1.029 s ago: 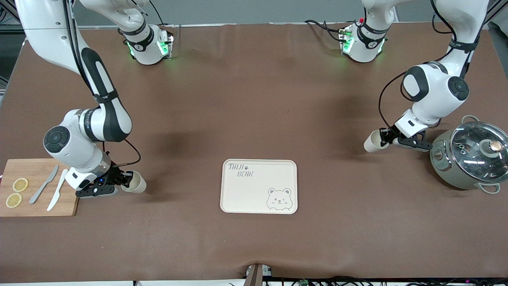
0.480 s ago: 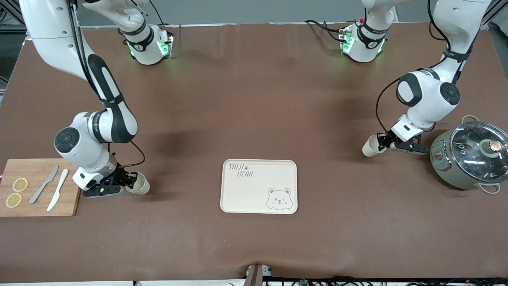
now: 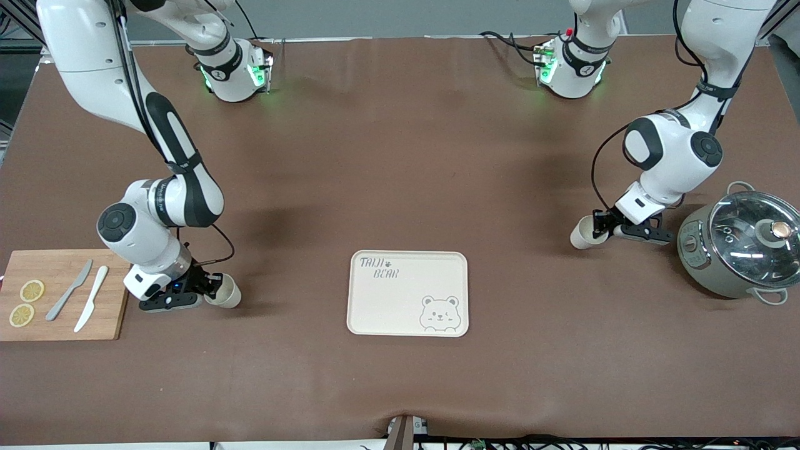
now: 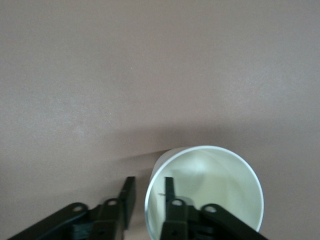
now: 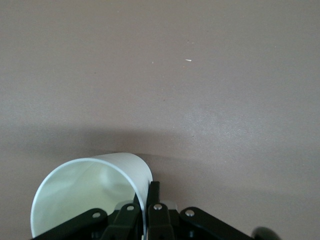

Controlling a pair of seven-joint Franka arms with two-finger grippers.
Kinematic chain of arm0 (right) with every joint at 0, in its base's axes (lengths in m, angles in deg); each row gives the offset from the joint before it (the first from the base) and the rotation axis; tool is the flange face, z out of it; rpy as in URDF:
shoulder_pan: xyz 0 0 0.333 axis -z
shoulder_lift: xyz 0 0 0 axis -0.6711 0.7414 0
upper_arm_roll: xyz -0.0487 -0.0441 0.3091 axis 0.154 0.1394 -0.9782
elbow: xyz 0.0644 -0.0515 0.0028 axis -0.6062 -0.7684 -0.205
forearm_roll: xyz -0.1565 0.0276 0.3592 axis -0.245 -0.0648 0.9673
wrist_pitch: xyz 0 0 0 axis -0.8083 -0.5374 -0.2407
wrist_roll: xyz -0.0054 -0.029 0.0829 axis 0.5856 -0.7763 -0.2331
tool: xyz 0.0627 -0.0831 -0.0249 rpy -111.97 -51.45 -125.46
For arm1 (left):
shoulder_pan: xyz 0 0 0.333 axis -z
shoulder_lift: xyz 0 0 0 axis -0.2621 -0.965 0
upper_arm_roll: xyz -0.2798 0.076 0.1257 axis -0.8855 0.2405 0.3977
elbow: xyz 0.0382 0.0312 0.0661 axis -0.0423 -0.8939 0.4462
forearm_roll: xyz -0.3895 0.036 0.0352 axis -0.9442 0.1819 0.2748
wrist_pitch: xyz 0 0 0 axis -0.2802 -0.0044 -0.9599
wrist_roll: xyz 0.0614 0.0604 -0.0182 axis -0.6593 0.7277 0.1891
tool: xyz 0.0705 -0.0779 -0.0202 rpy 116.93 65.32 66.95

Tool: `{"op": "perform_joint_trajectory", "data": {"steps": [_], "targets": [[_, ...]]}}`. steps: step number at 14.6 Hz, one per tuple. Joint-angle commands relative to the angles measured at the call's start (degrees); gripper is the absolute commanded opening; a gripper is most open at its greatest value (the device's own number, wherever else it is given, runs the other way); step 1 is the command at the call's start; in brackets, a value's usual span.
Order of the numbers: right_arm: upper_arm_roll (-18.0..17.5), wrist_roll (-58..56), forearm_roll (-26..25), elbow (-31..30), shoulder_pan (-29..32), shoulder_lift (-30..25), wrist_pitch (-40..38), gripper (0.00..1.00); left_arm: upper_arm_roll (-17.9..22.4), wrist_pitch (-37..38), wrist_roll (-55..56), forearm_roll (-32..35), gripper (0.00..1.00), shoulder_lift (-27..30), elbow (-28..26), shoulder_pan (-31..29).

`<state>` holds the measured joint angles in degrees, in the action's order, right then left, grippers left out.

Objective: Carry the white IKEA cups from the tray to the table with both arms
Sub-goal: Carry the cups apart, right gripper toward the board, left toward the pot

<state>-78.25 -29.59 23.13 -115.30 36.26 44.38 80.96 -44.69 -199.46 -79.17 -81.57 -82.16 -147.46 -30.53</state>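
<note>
The cup's base (image 3: 229,300) sits low on the tabletop in the front view and the cup would stand, so it is time for my right gripper to release it.
Two cream-white cups are in the arms' reach. My right gripper (image 3: 211,291) is shut on the wall of one cup (image 3: 230,299), tilted low over the table between the wooden board and the bear-printed tray (image 3: 387,309). In the right wrist view the gripper (image 5: 145,189) pinches the cup's (image 5: 85,192) rim. My left gripper (image 3: 598,226) is at the second cup (image 3: 580,235), beside the pot. In the left wrist view the gripper (image 4: 149,186) straddles the cup's (image 4: 210,185) rim, open, with a gap on each side of the wall.
A grey-green pot with a glass lid (image 3: 740,244) stands at the left arm's end of the table. A wooden cutting board (image 3: 62,315) with two knives and lemon slices lies at the right arm's end. The tray lies in the middle, nearer the front camera.
The right gripper has carried its cup a little toward the tray and lower. The left gripper has lowered its cup toward the table and moved slightly toward the middle.
</note>
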Motion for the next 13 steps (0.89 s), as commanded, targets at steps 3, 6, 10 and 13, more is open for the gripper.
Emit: {"op": "perform_joint_trajectory", "data": {"steps": [3,6,10,13], "targets": [[-1.0,-1.0,0.4,-0.1,0.9,-0.2,0.7,0.45,-0.3,1.3,-0.1,-0.7,1.00,4.1,-0.7,-0.6],[-1.0,-1.0,0.4,0.0,1.0,-0.2,0.7,0.88,-0.3,5.0,0.1,-0.7,1.00,7.2,-1.2,-0.7],[-1.0,-1.1,0.3,0.2,1.0,-0.2,0.6,1.00,-0.2,11.9,1.8,-0.7,1.00,12.0,-1.1,-1.4],[-1.0,-1.0,0.3,1.4,1.0,-0.3,-0.1,1.00,0.0,14.4,2.0,-0.7,1.00,13.4,0.0,-1.5]]}}
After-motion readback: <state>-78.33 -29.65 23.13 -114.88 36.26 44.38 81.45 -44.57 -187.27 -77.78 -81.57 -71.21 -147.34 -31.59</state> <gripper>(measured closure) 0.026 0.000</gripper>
